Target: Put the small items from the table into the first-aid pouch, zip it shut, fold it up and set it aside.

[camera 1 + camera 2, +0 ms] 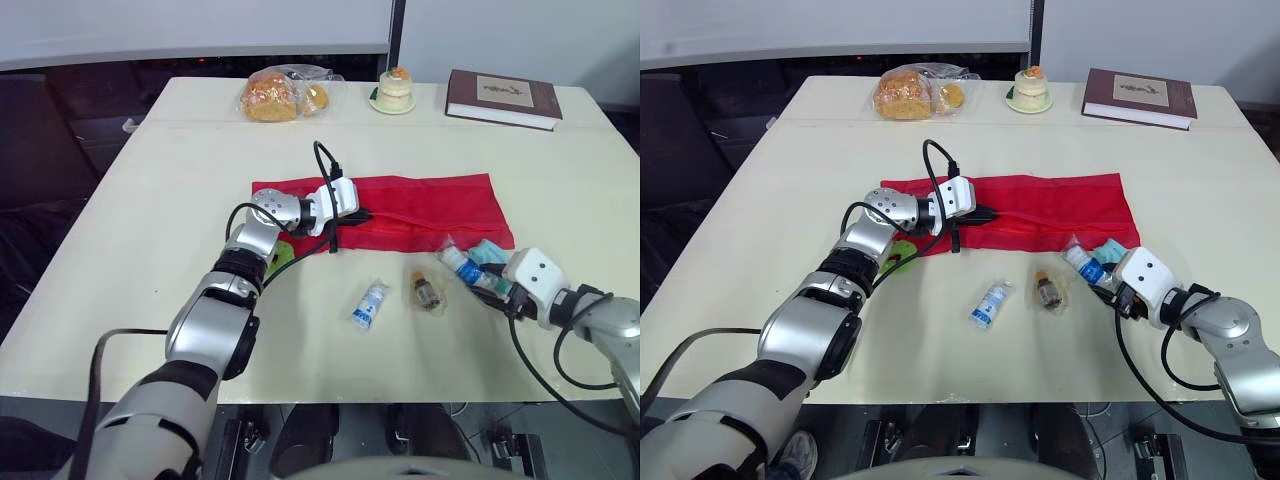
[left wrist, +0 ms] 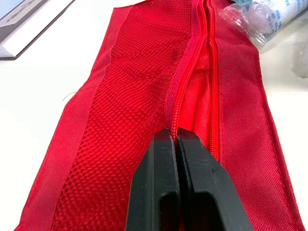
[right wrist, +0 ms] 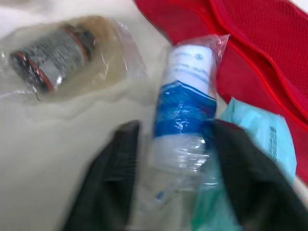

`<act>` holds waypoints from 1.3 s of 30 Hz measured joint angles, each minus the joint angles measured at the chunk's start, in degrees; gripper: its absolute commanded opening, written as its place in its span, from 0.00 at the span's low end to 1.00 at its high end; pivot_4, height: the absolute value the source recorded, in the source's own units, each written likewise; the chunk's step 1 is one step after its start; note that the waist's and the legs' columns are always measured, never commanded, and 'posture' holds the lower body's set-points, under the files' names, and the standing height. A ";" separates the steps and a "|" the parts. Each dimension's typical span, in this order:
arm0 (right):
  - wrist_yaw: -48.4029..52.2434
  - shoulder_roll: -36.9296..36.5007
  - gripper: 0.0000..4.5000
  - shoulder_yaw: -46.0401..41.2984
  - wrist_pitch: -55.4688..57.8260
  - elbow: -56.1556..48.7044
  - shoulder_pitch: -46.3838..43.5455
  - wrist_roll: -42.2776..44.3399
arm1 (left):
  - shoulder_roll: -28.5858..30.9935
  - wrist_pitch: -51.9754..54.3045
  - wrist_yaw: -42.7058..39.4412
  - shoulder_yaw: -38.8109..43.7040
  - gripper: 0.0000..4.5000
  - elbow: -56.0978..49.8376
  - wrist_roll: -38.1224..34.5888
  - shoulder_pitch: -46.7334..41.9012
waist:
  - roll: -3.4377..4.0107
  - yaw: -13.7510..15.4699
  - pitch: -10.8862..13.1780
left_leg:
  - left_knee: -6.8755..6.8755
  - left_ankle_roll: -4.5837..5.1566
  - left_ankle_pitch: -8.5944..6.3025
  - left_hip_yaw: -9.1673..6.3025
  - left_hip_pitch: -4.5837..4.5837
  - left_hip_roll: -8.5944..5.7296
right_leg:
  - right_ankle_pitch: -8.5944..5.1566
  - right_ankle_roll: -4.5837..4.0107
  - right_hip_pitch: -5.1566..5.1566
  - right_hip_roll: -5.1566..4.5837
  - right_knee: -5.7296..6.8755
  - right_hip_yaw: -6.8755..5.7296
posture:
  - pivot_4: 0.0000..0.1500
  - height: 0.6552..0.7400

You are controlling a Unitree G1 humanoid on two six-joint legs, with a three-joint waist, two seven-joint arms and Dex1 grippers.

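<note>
I need to pinch the slack end of the bandage roll's clear wrapper (image 3: 168,185) with my right gripper next, since that loose plastic sticks out past the round bandage (image 3: 185,106).
The red first-aid pouch (image 1: 420,205) lies flat and unzipped across the middle of the table. My left gripper (image 1: 365,214) rests on its left part, shut on the fabric edge beside the zipper (image 2: 211,72). Just off the pouch's right front corner lies a wrapped blue-and-white bandage roll (image 3: 185,115). My right gripper (image 1: 490,290) is open, one finger on each side of that bandage roll. A teal packet (image 1: 490,250) touches the bandage roll. A bagged brown vial (image 1: 427,292) and a small white bottle (image 1: 369,304) lie on the table in front of the pouch. A green item (image 1: 283,255) peeks out under my left forearm.
Along the far edge stand a bag of bread (image 1: 275,95), a small cake on a plate (image 1: 393,90) and a brown book (image 1: 503,98). The table's front edge (image 1: 400,398) runs close in front of the loose items.
</note>
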 measured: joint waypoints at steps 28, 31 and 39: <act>-10.91 11.23 0.01 -1.03 46.17 -2.98 -23.21 26.66 | -2.18 2.47 -1.22 2.14 0.00 -1.58 -3.42 0.08 | 0.00 -0.13 0.00 | 0.00 0.02 -0.01 -0.07 -0.04 0.03 | 0.01 -0.01 -0.02 -0.01 0.01 -0.02 | 1.00 0.87; -12.46 14.19 0.01 1.95 48.26 0.31 -26.31 26.66 | -2.75 3.18 -1.38 2.14 0.00 -3.37 -3.60 0.25 | 0.01 -0.07 0.00 | 0.00 0.02 -0.01 -0.09 -0.06 0.03 | 0.01 -0.01 -0.04 -0.01 0.01 -0.04 | 1.00 0.87; -19.50 24.18 0.01 0.15 51.42 6.71 -31.24 26.30 | -3.05 6.04 -2.18 2.11 0.00 -9.23 -4.43 4.26 | 0.02 -0.21 -0.01 | 0.00 0.02 -0.01 -0.06 -0.08 0.04 | 0.01 -0.02 -0.09 -0.01 0.06 -0.01 | 1.00 0.87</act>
